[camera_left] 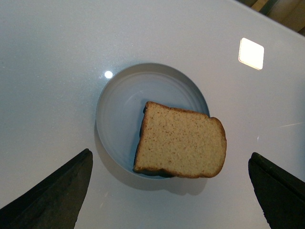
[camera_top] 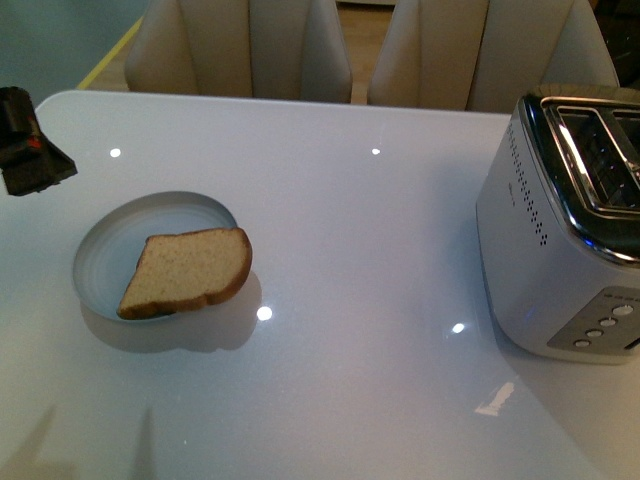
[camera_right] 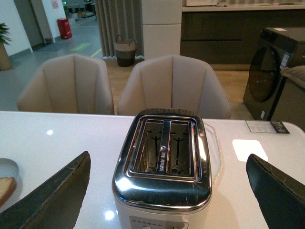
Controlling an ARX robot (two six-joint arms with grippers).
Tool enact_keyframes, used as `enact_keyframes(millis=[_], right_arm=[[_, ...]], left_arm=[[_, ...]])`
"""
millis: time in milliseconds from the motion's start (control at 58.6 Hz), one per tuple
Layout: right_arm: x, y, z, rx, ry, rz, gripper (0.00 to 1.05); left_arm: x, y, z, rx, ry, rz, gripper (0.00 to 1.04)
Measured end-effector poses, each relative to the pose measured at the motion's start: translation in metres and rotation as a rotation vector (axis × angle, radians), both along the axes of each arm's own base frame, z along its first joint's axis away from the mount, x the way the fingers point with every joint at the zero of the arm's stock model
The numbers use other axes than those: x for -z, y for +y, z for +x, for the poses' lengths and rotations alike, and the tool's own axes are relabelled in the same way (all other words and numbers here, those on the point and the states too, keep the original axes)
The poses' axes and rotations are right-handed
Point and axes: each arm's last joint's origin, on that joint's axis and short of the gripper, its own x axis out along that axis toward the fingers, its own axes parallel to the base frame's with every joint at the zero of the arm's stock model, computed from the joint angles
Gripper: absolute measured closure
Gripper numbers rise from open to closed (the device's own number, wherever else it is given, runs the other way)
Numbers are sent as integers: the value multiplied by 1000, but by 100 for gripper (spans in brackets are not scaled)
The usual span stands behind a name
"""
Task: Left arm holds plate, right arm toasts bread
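Observation:
I should next grab the plate with my left gripper by its bare rim (camera_top: pixel 86 245) opposite the bread, and hold the plate while the bread (camera_top: pixel 190 270) toasts.
A pale blue-grey plate (camera_top: pixel 110 250) sits on the left half of the white table. The slice of brown bread (camera_top: pixel 190 270) lies in it, its rounded end overhanging the rim on the toaster's side. In the left wrist view my left gripper (camera_left: pixel 170 153) hovers above the plate (camera_left: pixel 121 107) and bread (camera_left: pixel 181 140), open, with both black fingers (camera_left: pixel 57 191) spread wider than the plate and touching nothing. A black part of the left arm (camera_top: pixel 30 145) shows at the left edge. My right gripper (camera_right: pixel 167 156) is open above the silver toaster (camera_right: pixel 162 181), whose two slots look empty.
The toaster (camera_top: pixel 560 240) stands well in from the table's right edge, buttons facing front. Two beige chairs (camera_top: pixel 240 45) (camera_top: pixel 490 50) stand behind the far table edge. Glossy tabletop (camera_top: pixel 370 290) lies between plate and toaster. A dark washing machine (camera_right: pixel 271 71) stands beyond the table.

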Motion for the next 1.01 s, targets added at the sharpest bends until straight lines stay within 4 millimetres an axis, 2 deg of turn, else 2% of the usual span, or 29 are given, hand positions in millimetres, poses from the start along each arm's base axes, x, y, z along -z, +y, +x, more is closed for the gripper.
enact_keyframes(millis=[341, 529, 683, 1007], right_arm=[[0, 0, 0, 0, 0, 0, 9], [0, 0, 0, 0, 0, 0, 9], [0, 0, 0, 0, 0, 0, 9], [0, 0, 0, 0, 0, 0, 9]], left_arm=[[74, 12, 40, -90, 190, -33, 7], [101, 14, 55, -139, 246, -59, 7], [120, 14, 62, -172, 288, -67, 7], [141, 16, 67, -215, 335, -59, 7]])
